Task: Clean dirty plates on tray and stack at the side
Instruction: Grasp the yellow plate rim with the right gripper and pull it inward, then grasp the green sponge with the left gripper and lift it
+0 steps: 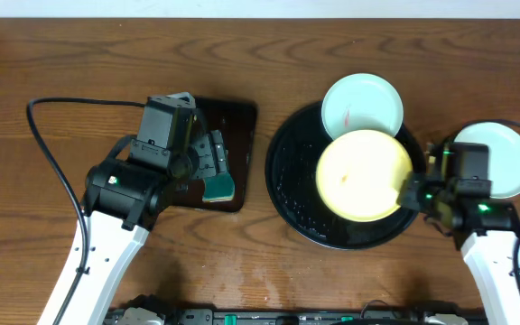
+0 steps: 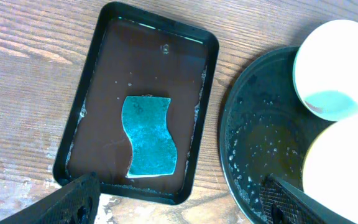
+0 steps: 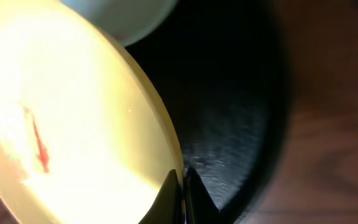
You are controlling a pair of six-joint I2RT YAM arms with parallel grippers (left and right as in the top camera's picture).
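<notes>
The left gripper needs to leave the sponge's wide end free to wipe the yellow plate (image 1: 361, 173), so it should next pick up the teal sponge across its narrow middle (image 1: 218, 178).
The round black tray (image 1: 292, 171) holds a pale yellow plate (image 1: 361, 173) with a red smear (image 3: 40, 146). My right gripper (image 1: 413, 191) is shut on the yellow plate's right rim (image 3: 182, 186) and holds it tilted over the tray. A mint-white plate (image 1: 361, 103) with a small red mark rests on the tray's far rim. Another mint-white plate (image 1: 506, 159) lies on the table right of the tray, partly behind my right arm. My left gripper (image 2: 179, 205) is open and empty above the near edge of the small rectangular tray (image 2: 104, 74), over a teal sponge (image 2: 149, 137).
The rectangular dark tray (image 1: 242, 126) with the sponge (image 1: 218, 188) sits left of the round tray. Water droplets cover the round tray's floor (image 2: 253, 143). A black cable (image 1: 48, 135) loops over the table at the left.
</notes>
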